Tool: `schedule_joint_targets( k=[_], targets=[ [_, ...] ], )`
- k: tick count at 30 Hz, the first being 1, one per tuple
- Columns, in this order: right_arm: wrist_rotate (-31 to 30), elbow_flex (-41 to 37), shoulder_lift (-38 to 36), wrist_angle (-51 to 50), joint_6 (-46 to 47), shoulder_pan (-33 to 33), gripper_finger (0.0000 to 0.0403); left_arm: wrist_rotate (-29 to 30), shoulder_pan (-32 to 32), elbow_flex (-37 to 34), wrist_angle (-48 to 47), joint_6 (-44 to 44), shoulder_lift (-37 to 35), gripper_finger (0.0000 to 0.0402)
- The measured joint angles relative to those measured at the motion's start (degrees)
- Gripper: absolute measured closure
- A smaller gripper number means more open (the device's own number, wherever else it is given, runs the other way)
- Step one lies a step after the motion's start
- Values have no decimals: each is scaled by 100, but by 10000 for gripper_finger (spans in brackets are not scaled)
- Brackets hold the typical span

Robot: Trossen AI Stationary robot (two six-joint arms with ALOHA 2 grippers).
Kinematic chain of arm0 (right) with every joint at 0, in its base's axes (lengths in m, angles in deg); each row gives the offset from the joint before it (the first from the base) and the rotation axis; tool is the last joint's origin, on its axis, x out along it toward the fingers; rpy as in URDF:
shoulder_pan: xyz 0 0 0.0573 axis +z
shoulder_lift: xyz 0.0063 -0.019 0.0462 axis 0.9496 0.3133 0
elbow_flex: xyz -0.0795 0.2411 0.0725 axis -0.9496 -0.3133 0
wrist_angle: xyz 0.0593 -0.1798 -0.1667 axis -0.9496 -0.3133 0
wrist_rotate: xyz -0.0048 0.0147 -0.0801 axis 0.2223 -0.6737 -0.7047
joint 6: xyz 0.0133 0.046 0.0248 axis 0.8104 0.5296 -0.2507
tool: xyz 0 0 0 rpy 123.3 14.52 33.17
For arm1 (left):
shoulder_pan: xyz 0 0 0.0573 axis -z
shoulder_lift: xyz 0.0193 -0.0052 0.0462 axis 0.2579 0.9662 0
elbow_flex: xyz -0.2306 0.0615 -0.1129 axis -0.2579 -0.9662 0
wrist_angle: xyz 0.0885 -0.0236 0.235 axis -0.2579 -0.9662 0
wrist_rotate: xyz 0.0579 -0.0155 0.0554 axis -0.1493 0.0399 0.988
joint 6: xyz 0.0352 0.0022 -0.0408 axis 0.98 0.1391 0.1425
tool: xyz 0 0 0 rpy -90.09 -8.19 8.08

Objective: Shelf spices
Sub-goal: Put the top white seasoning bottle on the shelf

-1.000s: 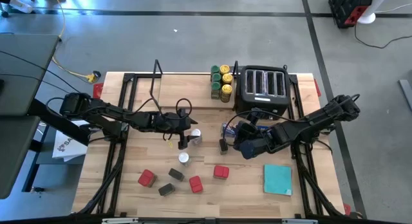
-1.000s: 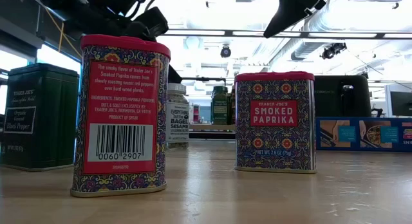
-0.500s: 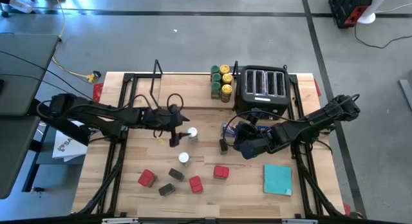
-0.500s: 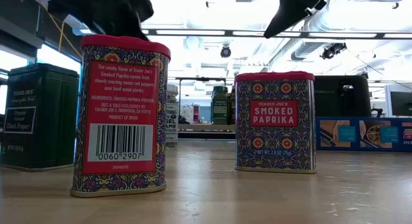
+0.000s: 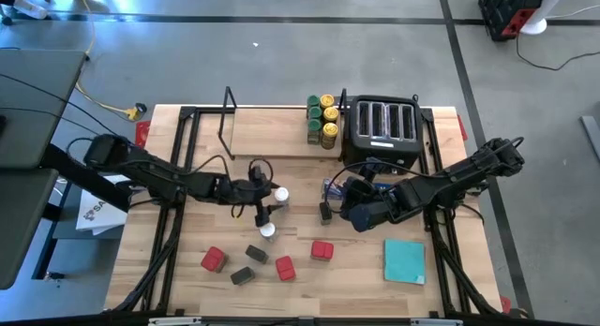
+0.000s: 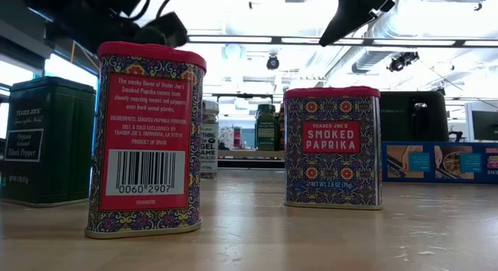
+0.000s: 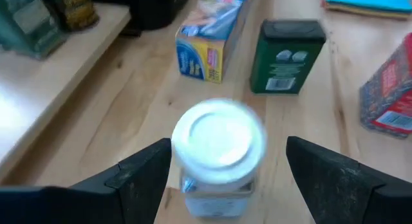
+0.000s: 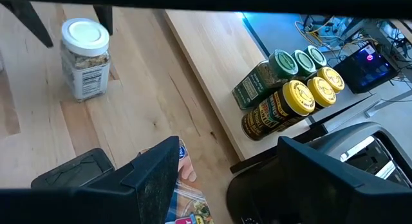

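Note:
My left gripper is to grab the white-lidded jar by its lid (image 5: 281, 194) (image 7: 220, 140) next, so that it can put the jar on the shelf beside the green-lidded jars.
My left gripper (image 5: 269, 200) (image 7: 228, 153) is open at a round white-lidded spice jar (image 5: 280, 195) (image 7: 219, 143) that stands on its base on the table. One finger is on either side of the jar, and I cannot tell whether they touch it. My right gripper (image 5: 330, 202) (image 8: 228, 153) hangs open over a dark green tin (image 5: 326, 212) and holds nothing. A second white-lidded jar (image 5: 268, 230) stands nearer. Red tins (image 5: 214, 260) (image 5: 285, 268) (image 5: 322, 250) and dark tins (image 5: 256, 255) (image 5: 242, 275) stand near the front. Several yellow- and green-lidded jars (image 5: 323, 120) stand on the light-wood shelf (image 5: 272, 131).
A black toaster (image 5: 384, 129) stands right of the shelf. A long blue box (image 5: 342, 188) lies in front of it, by my right gripper. A flat teal square (image 5: 405, 260) lies at the near right. The shelf's black wire upright (image 5: 228, 111) rises at its left end.
My left gripper drew back a little toward the table's left edge, then came forward again to the white-lidded jar. That jar stands slightly farther left than before. My right arm kept still.

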Motion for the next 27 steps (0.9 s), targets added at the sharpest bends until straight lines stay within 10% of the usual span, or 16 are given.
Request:
schedule_joint_targets(
  k=[27],
  targets=[
    [-2, -22, 0, 39, -4, 9, 146, 66, 23, 0, 1266, -309, 582, 150]
  ],
)
